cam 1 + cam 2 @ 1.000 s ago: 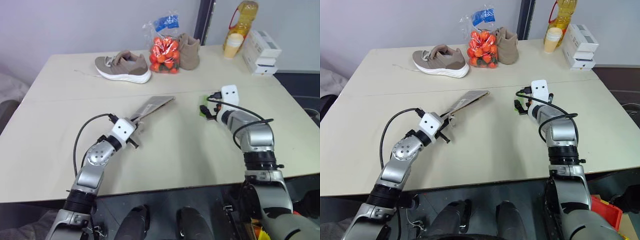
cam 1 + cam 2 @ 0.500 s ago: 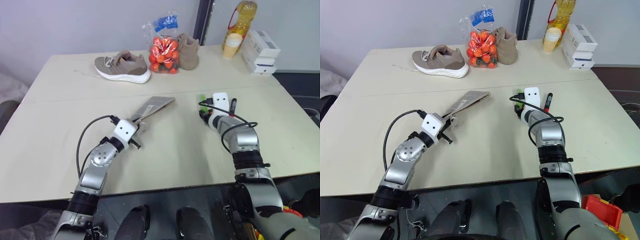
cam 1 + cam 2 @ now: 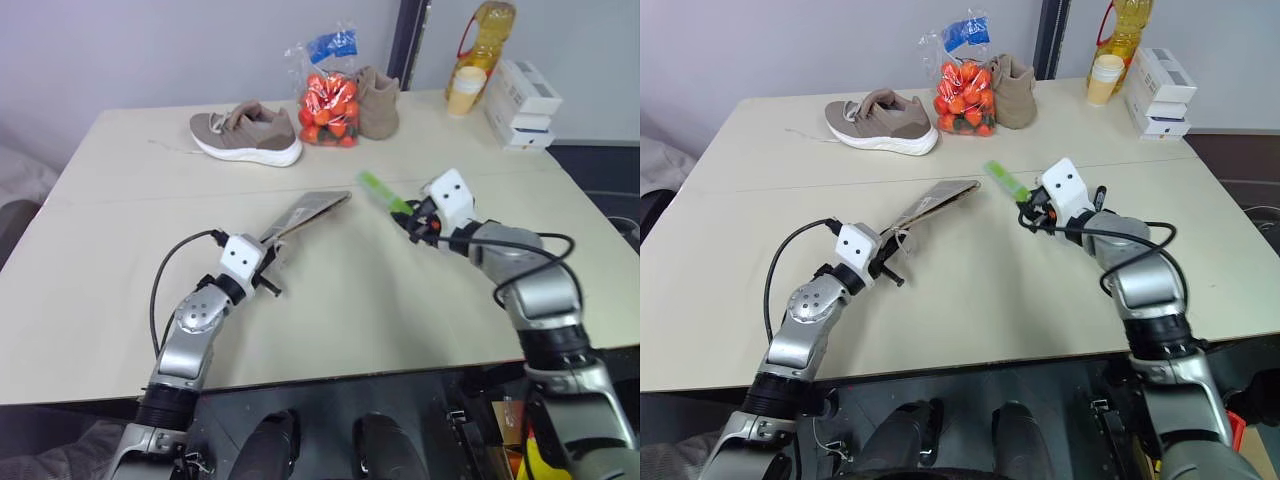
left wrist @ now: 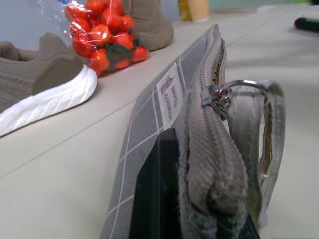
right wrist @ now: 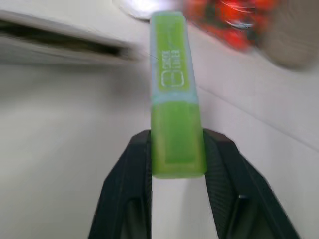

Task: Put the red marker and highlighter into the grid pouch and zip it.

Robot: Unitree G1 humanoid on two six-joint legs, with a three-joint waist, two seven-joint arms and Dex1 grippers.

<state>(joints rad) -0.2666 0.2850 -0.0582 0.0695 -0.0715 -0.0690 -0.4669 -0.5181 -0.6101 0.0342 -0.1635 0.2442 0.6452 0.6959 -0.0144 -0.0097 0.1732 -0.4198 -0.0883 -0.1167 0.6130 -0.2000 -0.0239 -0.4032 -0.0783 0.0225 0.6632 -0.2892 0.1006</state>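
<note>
My right gripper needs to bring the green highlighter about 7 cm across toward the pouch's opening and about 2 cm down before letting go of it, because the highlighter hangs short of the pouch's dark opening (image 5: 60, 42) in the right wrist view.
My left gripper (image 3: 272, 262) is shut on the near end of the grid pouch (image 3: 312, 207), a grey case with white lines. The pouch is held on edge, zipper side up, its far end resting on the table. Its label and metal zipper pull (image 4: 219, 96) sit close in the left wrist view. My right gripper (image 3: 410, 215) is shut on the green highlighter (image 3: 378, 189) and holds it above the table, right of the pouch and pointing toward it. The pouch's dark mouth (image 5: 60, 42) lies beyond the highlighter (image 5: 175, 94). The red marker's black cap (image 3: 1100, 190) peeks out behind my right wrist.
At the back of the table (image 3: 120, 260) are a tan shoe (image 3: 245, 132), a bag of red tomatoes (image 3: 330, 105) and a second shoe (image 3: 378, 100). An oil bottle (image 3: 487, 35), a paper cup (image 3: 464, 92) and white boxes (image 3: 525, 100) stand at the back right.
My right gripper closed on the highlighter, lifted it off the table and swung it toward the pouch. The left gripper kept its hold and stayed in place.
</note>
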